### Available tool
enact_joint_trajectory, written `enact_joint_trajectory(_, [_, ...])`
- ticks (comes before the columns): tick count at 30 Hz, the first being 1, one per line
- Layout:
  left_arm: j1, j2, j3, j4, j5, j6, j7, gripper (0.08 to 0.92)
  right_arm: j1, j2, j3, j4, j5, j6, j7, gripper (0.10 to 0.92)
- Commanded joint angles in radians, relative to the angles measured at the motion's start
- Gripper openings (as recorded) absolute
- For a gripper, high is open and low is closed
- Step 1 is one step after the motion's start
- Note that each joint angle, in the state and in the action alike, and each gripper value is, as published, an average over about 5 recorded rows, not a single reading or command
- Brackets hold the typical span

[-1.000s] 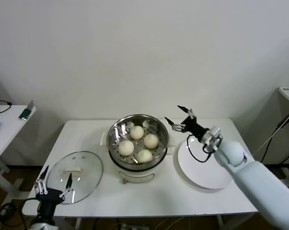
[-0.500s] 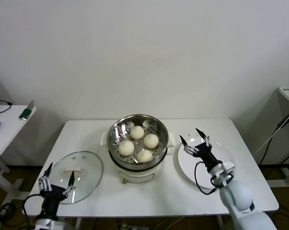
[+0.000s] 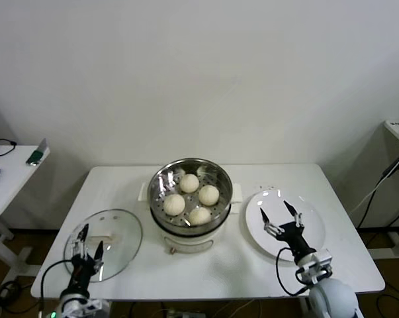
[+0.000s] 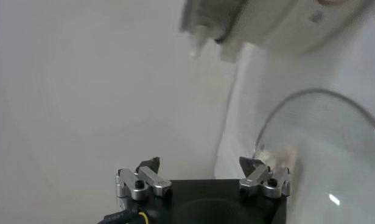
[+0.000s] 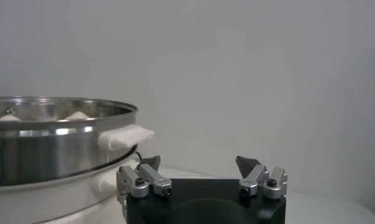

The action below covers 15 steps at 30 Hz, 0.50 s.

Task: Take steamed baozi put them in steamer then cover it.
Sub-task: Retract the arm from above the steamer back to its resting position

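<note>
Next, my left gripper grips the glass lid by its cream handle (image 3: 101, 234) to cover the baozi (image 3: 189, 183) in the steamer.
Several steamed baozi (image 3: 189, 183) lie in the round steel steamer (image 3: 219, 177) at the table's middle; its steel wall (image 5: 53, 140) fills one side of the right wrist view, with a bun top (image 5: 78, 115) peeping over the rim. The cover (image 3: 120, 242), a clear glass lid with a cream handle (image 3: 101, 234), lies flat on the table to the steamer's left. My left gripper (image 3: 88, 250) stands open over the lid's near edge, nothing between its fingers (image 4: 199, 165). My right gripper (image 3: 278, 213) stands open and empty above the white plate (image 3: 311, 232), its jaws wide apart (image 5: 198, 163).
The white table (image 3: 225, 265) carries everything, and both arms rise from below its front edge. A small side table (image 3: 14, 172) with a few items stands at far left. Cables (image 3: 384, 179) hang at far right. The plate holds nothing.
My right gripper has drawn back from beside the steamer's rim, toward the table's front, and now hangs over the plate. My left gripper has moved in over the lid's near edge.
</note>
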State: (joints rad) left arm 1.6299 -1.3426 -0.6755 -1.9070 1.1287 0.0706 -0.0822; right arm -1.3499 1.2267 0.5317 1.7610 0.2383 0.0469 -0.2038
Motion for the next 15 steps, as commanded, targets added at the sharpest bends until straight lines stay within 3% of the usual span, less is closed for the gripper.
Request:
enact_joint_trajectory(1, [-0.128,0.044,0.068,0.216,0.282,0.081,-0.02,0.823,-0.004,0.028,0.024,-0.02,-0.04,-0.004,0.001,0.823])
enact_joint_trajectory(15, [-0.27,0.073,0.061,0.381,0.252,0.046,-0.093,0.823,0.023,0.021,0.019,-0.045,-0.051,-0.001,-0.001,0.823])
